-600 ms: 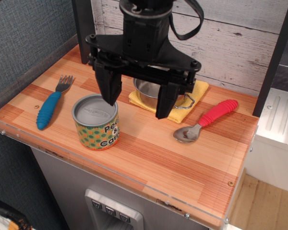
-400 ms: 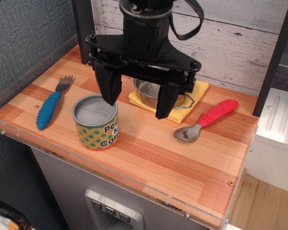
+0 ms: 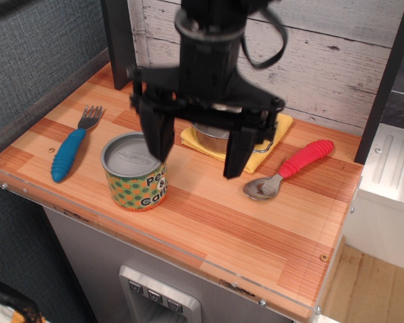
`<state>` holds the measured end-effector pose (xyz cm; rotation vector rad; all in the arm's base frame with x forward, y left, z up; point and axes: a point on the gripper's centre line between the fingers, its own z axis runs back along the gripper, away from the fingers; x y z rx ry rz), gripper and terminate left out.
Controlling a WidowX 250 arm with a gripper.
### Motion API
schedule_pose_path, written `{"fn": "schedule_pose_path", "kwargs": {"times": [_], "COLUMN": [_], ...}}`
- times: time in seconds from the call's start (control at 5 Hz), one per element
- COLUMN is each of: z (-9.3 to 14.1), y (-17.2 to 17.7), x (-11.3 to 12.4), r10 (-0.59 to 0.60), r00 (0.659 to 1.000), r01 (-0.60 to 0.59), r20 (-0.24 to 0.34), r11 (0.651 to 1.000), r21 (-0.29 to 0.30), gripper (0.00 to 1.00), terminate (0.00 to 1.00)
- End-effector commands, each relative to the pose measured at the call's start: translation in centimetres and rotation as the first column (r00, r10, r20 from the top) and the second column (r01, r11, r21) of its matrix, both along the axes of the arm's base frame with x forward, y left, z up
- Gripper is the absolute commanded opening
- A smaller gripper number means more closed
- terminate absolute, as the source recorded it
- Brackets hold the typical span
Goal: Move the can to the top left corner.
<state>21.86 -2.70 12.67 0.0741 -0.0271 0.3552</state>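
Observation:
The can needs to move to the corner of the table by the dark post [image 3: 109, 79], so my gripper should next grab the round sides of the can [image 3: 133, 176].
The can [image 3: 133, 176] stands upright near the table's front left, grey lid up, with green and orange dots and a white "Peas & Carrots" patch. My black gripper [image 3: 197, 152] hangs open just right of and above it. Its left finger [image 3: 158, 134] is over the lid's right rim; its right finger [image 3: 237, 149] is well to the right. Nothing is held. The top left corner [image 3: 106, 75] of the striped wood tabletop lies behind, where the plank wall meets the dark post.
A blue-handled fork [image 3: 74, 145] lies left of the can. A steel pot [image 3: 212, 136] sits on a yellow cloth [image 3: 269, 143] behind the gripper, mostly hidden. A red-handled spoon [image 3: 289, 169] lies to the right. The table's front edge [image 3: 155, 242] is close to the can.
The gripper has dropped a little and shifted slightly right and forward; it looks motion-blurred. The can and the other objects have not moved.

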Motion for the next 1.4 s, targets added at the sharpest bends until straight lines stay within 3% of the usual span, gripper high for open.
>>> {"fn": "schedule_pose_path", "kwargs": {"times": [0.0,0.4,0.8,1.2], "z": [-3.2,-6.7,-8.0,-8.7], "y": [0.4,2.9,5.3,8.5], "x": [0.0,0.4,0.3,1.6], "r10": [0.142,0.205,0.26,0.279], "r00": [0.99,0.978,0.965,0.96], "r01": [-0.142,-0.204,-0.259,-0.279], "r20": [-0.015,-0.034,-0.031,0.018], "r11": [0.99,0.979,0.966,0.96], "r21": [0.005,0.021,0.018,0.022], "gripper": [1.0,1.0,1.0,1.0], "terminate": [0.0,0.0,0.0,0.0]}}
